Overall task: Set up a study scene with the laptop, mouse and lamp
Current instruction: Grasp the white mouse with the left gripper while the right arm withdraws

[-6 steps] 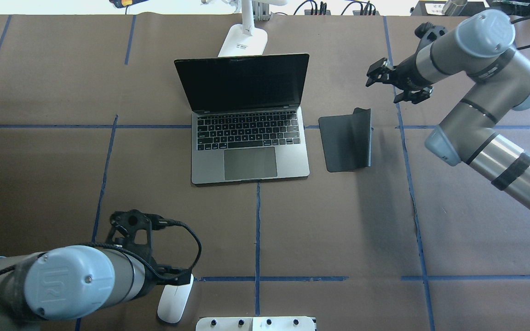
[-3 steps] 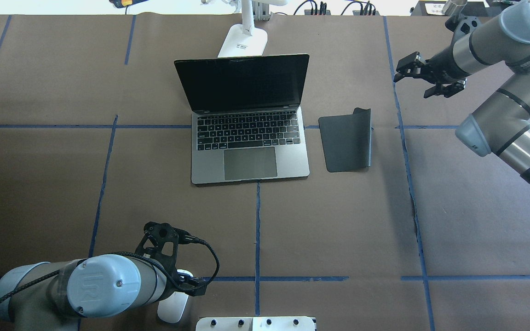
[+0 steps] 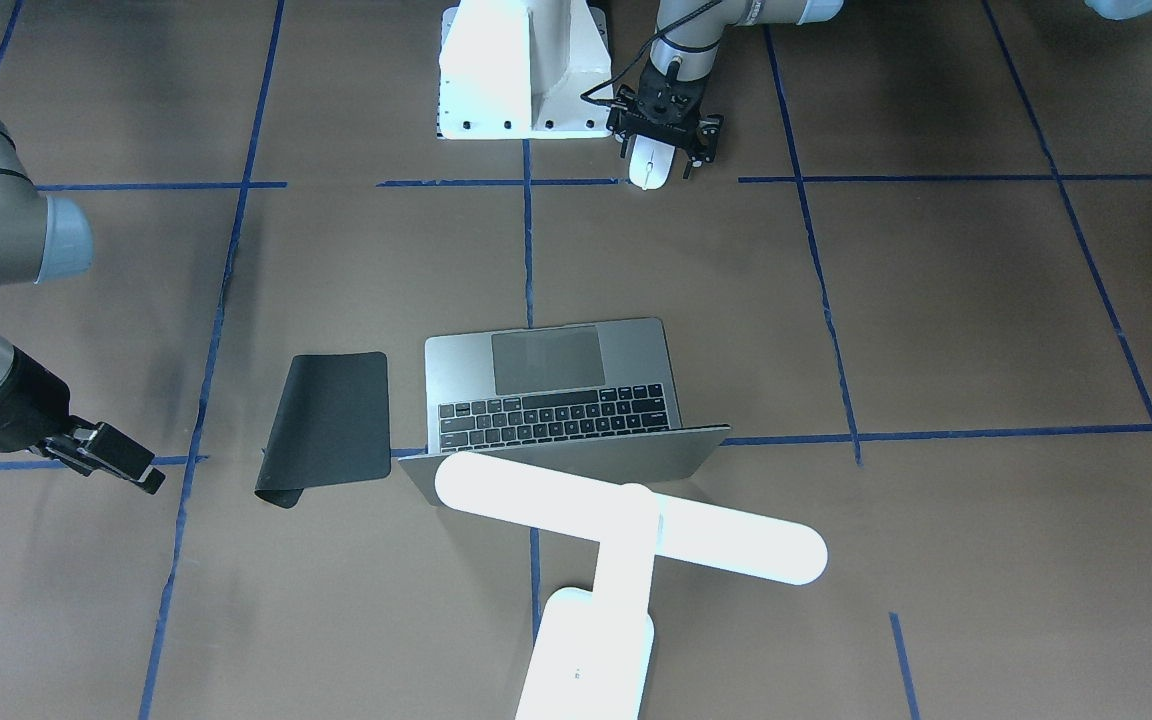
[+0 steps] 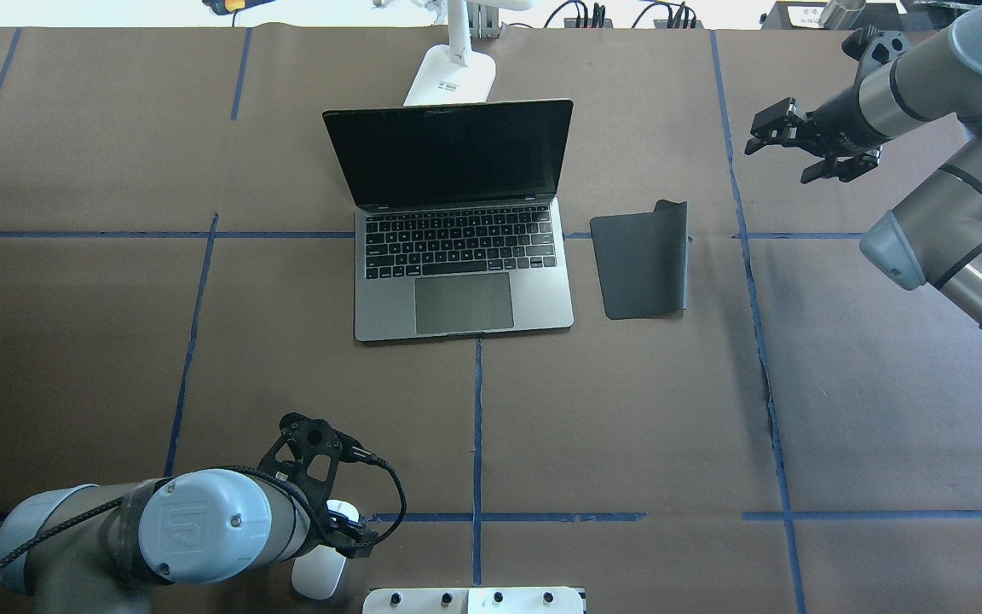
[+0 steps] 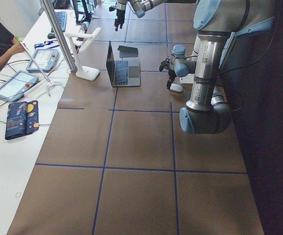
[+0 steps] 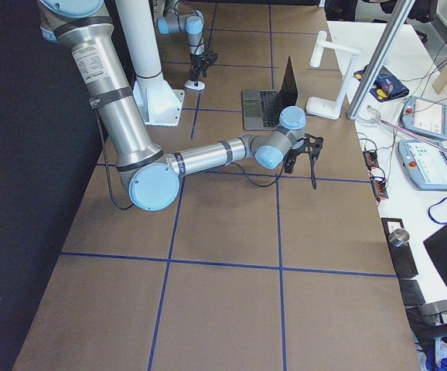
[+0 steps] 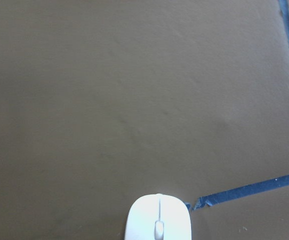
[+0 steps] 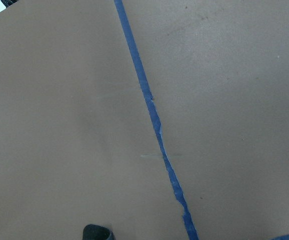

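Observation:
The white mouse is still below my left gripper's fingers, which are above its sides, over brown table cover [image 3: 697, 199] [image 7: 102, 225], so I should move the gripper about 3 cm back toward my base and lower it about 2 cm before closing on the mouse.
The white mouse [image 4: 319, 576] lies at the near table edge, next to the pedestal; it also shows in the front view [image 3: 650, 168] and at the bottom of the left wrist view [image 7: 158, 220]. My left gripper [image 3: 664, 140] hangs open just over the mouse's rear end, one finger on each side. The grey laptop [image 4: 464, 256] stands open mid-table, its screen dark. The white lamp [image 3: 626, 515] stands behind it, its base [image 4: 450, 77] at the far edge. My right gripper [image 4: 781, 153] is open and empty, in the air at the far right.
A black mat [image 4: 640, 269] lies right of the laptop, its far right corner curled up. The white bolted pedestal [image 3: 521, 70] sits at the robot's edge. Blue tape lines cross the brown table cover. An operator and tablets are beyond the far edge.
My left gripper came down over the mouse. My right arm drew back to the right, away from the mat, which stayed put.

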You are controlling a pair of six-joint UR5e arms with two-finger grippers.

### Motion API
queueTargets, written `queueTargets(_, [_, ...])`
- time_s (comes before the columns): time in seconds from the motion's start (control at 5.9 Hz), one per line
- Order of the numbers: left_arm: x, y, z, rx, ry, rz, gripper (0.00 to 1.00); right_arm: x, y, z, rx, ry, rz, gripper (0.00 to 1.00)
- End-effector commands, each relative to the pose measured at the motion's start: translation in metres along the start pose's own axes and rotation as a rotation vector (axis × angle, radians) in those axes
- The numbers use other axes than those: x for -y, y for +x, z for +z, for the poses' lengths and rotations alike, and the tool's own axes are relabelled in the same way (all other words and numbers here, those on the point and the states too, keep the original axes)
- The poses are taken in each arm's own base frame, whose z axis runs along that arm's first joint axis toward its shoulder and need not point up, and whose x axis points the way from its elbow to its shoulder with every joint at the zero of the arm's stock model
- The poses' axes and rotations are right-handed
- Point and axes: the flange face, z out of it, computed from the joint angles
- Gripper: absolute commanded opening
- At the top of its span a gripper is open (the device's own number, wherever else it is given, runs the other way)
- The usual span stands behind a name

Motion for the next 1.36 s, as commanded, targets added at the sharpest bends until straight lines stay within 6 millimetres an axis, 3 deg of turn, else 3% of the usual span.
queueTargets(0.0, [-0.005, 0.007, 0.008, 0.0, -0.014, 0.006, 1.0, -0.001, 0.0, 0.0, 0.0, -0.001, -0.001, 1.0])
queueTargets(0.85, [-0.017, 0.005, 0.02, -0.006, -0.089, 0.003, 0.99, -0.001, -0.009, -0.001, 0.005, -0.002, -0.003, 1.0])
queueTargets(1.19, [-0.018, 0.003, 0.023, -0.001, -0.092, 0.002, 0.9, -0.002, -0.014, -0.005, 0.015, -0.004, -0.001, 1.0])
